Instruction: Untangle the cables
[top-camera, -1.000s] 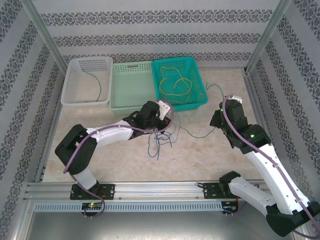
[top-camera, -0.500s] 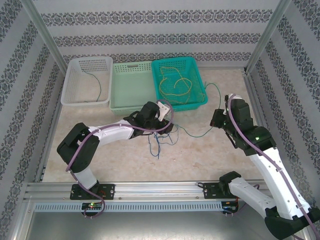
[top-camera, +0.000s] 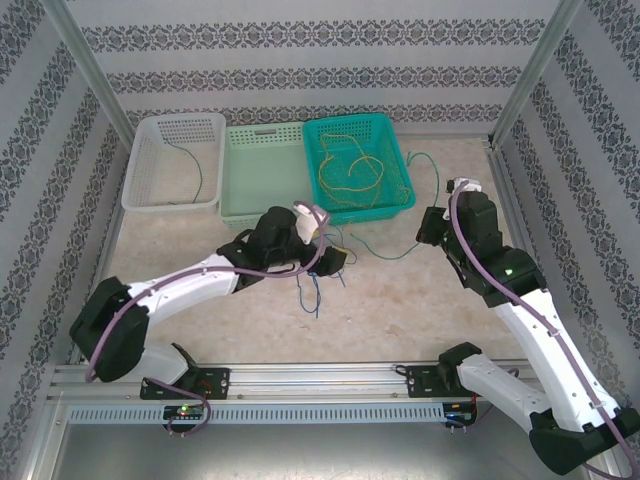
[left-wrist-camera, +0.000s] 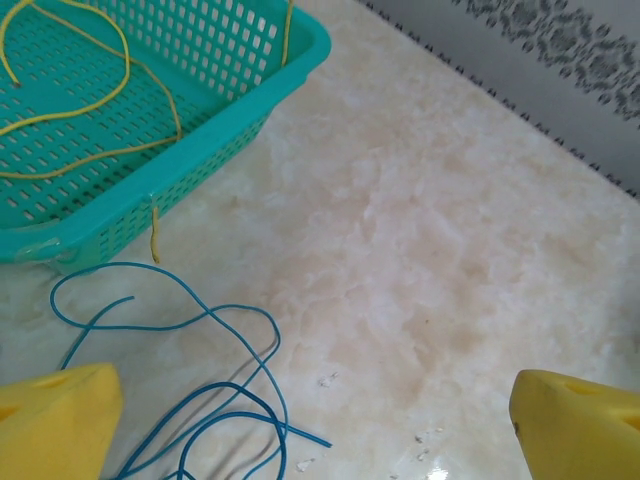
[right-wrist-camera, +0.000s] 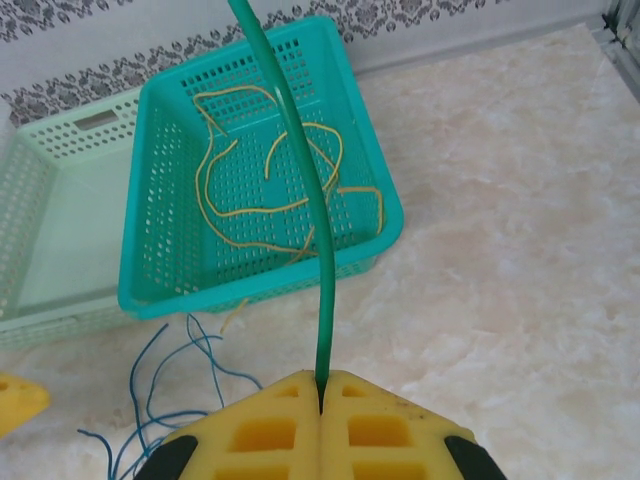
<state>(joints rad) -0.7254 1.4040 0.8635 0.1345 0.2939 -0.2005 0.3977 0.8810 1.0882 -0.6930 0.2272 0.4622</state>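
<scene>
The green cable is already lifted away from the blue cable (top-camera: 315, 290) and needs to go into the white basket. My left gripper needs to grab the green cable near its sagging end (top-camera: 374, 251), away from my right gripper.
The green cable (right-wrist-camera: 300, 170) rises out of my right gripper (right-wrist-camera: 322, 395), which is shut on it. From above, the right gripper (top-camera: 432, 226) sits right of the teal basket (top-camera: 396, 202), and the green cable (top-camera: 395, 253) hangs leftward in the air above the table. The blue cable (top-camera: 315, 290) lies in loose loops below my left gripper (top-camera: 335, 262). In the left wrist view the left gripper (left-wrist-camera: 320, 440) is open, its fingertips (left-wrist-camera: 55, 420) wide apart above the blue cable (left-wrist-camera: 205, 395). The yellow cable (top-camera: 350, 172) lies coiled inside the teal basket.
A pale green basket (top-camera: 240, 215) and a white basket (top-camera: 140, 190) stand left of the teal one; the white one holds a thin green wire (top-camera: 200, 175). Metal posts and patterned walls enclose the table. Open marble lies at the front and right.
My right gripper has moved back and up with the green cable, which still hangs slack, its left end free. The left arm's elbow has swung out to the left while its gripper stayed over the blue cable.
</scene>
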